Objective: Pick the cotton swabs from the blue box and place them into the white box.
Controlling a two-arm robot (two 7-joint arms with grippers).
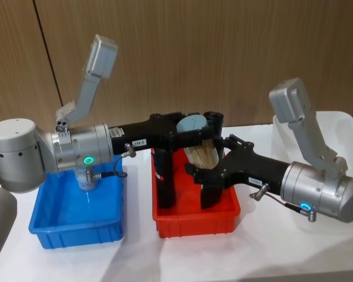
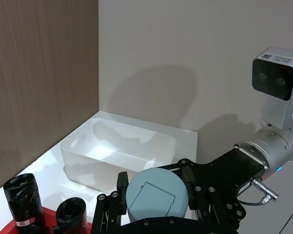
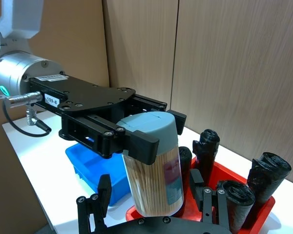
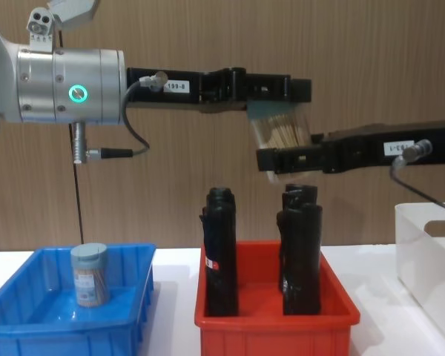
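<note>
The right gripper takes hold of the toothpick tub by its free lower half (image 4: 285, 138) (image 1: 204, 156) next, since the left gripper's fingers cover the lid.
My left gripper (image 1: 194, 132) is shut on a toothpick tub (image 1: 201, 154) at its pale grey-blue lid (image 2: 156, 197), holding it tilted in the air above the red bin. My right gripper (image 3: 154, 200) stands open around the tub's lower half (image 3: 156, 180), with small gaps on both sides. From the chest view the tub (image 4: 280, 130) hangs between the left gripper (image 4: 278, 93) above and the right gripper (image 4: 282, 159) below. A second tub of toothpicks (image 4: 89, 274) stands upright in the blue box (image 4: 30, 330). The white box (image 1: 341, 126) sits at the far right.
A red bin (image 1: 194, 223) in the middle holds several tall black rolls (image 4: 221, 252), right under the held tub. The white box (image 2: 117, 151) stands beside a beige wall. A wooden wall runs along the back of the white table.
</note>
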